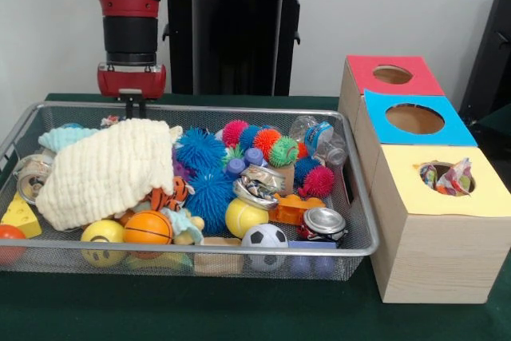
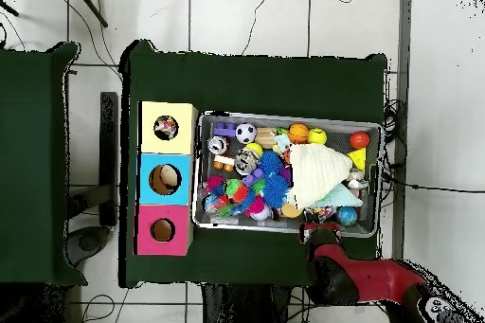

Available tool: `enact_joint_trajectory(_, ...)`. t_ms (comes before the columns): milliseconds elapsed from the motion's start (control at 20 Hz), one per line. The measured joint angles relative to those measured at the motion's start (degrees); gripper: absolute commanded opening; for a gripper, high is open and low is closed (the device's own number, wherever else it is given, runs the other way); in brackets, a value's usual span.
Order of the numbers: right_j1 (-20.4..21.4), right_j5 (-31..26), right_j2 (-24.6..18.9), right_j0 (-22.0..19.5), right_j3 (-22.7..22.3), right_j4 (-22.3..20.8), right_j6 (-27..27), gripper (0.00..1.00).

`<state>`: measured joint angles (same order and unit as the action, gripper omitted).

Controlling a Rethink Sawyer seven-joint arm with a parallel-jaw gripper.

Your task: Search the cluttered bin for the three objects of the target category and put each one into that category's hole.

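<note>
Next, my gripper picks up the patterned cloth by its exposed edge (image 1: 109, 121) peeking from under the cream cloth, for sorting into the yellow hole (image 1: 447, 175).
My gripper (image 1: 134, 108) hangs at the wire bin's back rim (image 1: 239, 108), above its left part, its fingers reaching down into the bin at a colourful wrapper; from overhead the gripper (image 2: 317, 234) sits at the bin's edge (image 2: 284, 116). The bin holds a cream cloth (image 1: 104, 169), spiky balls such as a blue one (image 1: 200, 149), crushed cans (image 1: 323, 221), a plastic bottle (image 1: 319, 137), a soccer ball (image 1: 264, 237), a basketball (image 1: 148, 227) and a yellow ball (image 1: 243, 216). To the right stand three boxes with holed tops: red (image 1: 359, 73), blue (image 1: 459, 129) and yellow (image 1: 399, 189). Crumpled wrappers (image 1: 447, 177) show in the yellow hole.
A cheese wedge (image 1: 21, 217) and a red ball (image 1: 6, 237) lie at the bin's left end, with another can (image 1: 28, 181) beside the cloth. The cloth (image 2: 313, 172) covers whatever lies under it. Green cloth covers the table (image 1: 239, 309).
</note>
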<state>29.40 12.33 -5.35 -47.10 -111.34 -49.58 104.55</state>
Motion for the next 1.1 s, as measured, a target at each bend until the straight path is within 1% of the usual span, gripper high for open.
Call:
enact_joint_trajectory(200,0.0,3.3,1.6,2.2,0.0,0.0,0.0,0.0)
enact_joint_trajectory(250,0.0,5.9,2.6,3.6,0.0,0.0,0.0,0.0)
enact_joint_trajectory(500,0.1,12.7,5.0,6.6,0.0,0.6,0.0,0.0)
enact_joint_trajectory(550,0.3,15.4,6.3,8.0,0.0,1.0,0.0,0.0)
enact_joint_trajectory(750,1.0,18.0,8.2,10.2,-0.1,1.6,0.0,0.0)
enact_joint_trajectory(1100,2.7,18.5,11.2,13.1,-0.2,2.2,0.0,0.0)
